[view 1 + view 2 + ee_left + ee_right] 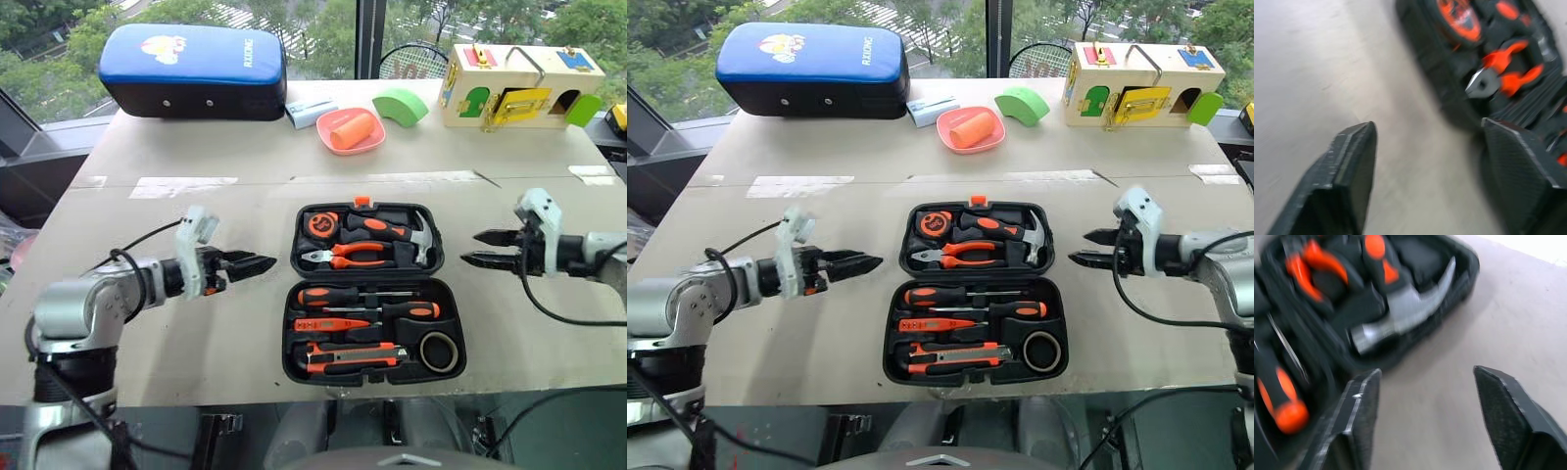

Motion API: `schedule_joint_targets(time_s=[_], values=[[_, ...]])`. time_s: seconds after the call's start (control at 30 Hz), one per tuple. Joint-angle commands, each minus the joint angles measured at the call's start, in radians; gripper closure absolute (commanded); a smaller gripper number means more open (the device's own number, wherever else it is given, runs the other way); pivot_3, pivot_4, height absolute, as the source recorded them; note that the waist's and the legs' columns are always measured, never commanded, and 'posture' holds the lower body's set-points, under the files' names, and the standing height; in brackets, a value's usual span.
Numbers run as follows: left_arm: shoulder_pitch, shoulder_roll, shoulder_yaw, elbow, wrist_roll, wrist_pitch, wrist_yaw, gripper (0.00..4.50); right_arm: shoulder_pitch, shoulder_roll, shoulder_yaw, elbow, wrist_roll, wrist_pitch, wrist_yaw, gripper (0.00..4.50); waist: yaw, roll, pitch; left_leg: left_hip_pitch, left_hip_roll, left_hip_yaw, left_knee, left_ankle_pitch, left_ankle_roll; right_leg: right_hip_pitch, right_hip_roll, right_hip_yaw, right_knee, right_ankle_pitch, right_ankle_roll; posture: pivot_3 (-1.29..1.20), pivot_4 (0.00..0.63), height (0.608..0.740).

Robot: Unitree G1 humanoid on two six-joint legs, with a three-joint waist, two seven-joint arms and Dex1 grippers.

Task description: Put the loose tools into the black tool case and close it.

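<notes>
The left gripper will next fold the case closed, so it will grab the black tool case's lid by the edge (300, 238) (1425, 68) beside the tape measure.
The black tool case (294, 245) lies open and flat in the middle of the table. Its near half holds two screwdrivers (338, 294) (411, 310), the slim orange tester (328, 324), the utility knife (353, 357) and the dark tape roll (438, 351). In the far half lie the tape measure, pliers (1498, 78) and hammer (1400, 313). My left gripper (263, 266) hovers just left of the case, open and empty, pointing at it. My right gripper (470, 247) hovers just right of the case, also open and empty.
A blue-and-black padded case (191, 69) sits at the far left. At the back stand a pink bowl (351, 130) with an orange piece, a green block (400, 103) and a wooden latch box (519, 86). The table's front edge runs just below the tool case.
</notes>
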Motion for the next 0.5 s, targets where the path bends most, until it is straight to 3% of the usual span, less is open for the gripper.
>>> schedule_joint_targets(time_s=[0.03, 0.27, 0.3, 0.33, 0.5], values=[[-0.068, -0.043, 0.034, 0.027, -0.025, 0.098, 0.085, 0.83, -0.073, 0.055, -0.022, 0.026, 0.023, 0.124, -0.108, 1.71, -0.002, 0.0, 0.0, -0.001, 0.0, 0.0, 0.0, 0.0, 0.0, 0.0, 0.0, 0.0, 0.0, 0.0, 0.0, 0.0, 0.15, 0.735], [-0.114, -0.114, 0.014, 0.055, -0.02, 0.093, 0.155, 0.83, -0.112, 0.121, 0.017, 0.065, 0.013, 0.147, -0.181, 1.71, -0.004, 0.0, 0.0, -0.001, 0.0, 0.0, -0.001, 0.0, 0.0, -0.001, 0.0, 0.001, 0.0, 0.0, 0.0, 0.0, 0.15, 0.735], [-0.112, -0.118, 0.014, 0.056, -0.021, 0.088, 0.158, 1.32, -0.107, 0.12, 0.029, 0.062, 0.008, 0.137, -0.18, 1.65, -0.004, 0.0, 0.0, -0.001, 0.0, 0.0, -0.001, 0.0, 0.0, -0.001, 0.0, 0.001, 0.0, 0.0, 0.0, 0.0, 0.15, 0.735], [-0.11, -0.121, 0.013, 0.057, -0.021, 0.083, 0.161, 1.53, -0.1, 0.12, 0.045, 0.059, -0.002, 0.125, -0.183, 1.65, -0.005, 0.0, 0.0, -0.001, 0.0, 0.001, 0.0, 0.0, 0.0, -0.001, 0.0, 0.001, 0.0, 0.0, 0.0, 0.0, 0.15, 0.735], [-0.1, -0.133, -0.007, 0.061, -0.012, 0.066, 0.176, 3.97, -0.083, 0.13, 0.09, 0.072, -0.041, 0.086, -0.215, 4.01, -0.004, 0.0, -0.002, 0.0, 0.0, 0.001, 0.0, 0.0, 0.0, -0.001, 0.0, 0.001, 0.0, 0.0, 0.0, 0.0, 0.15, 0.735]])
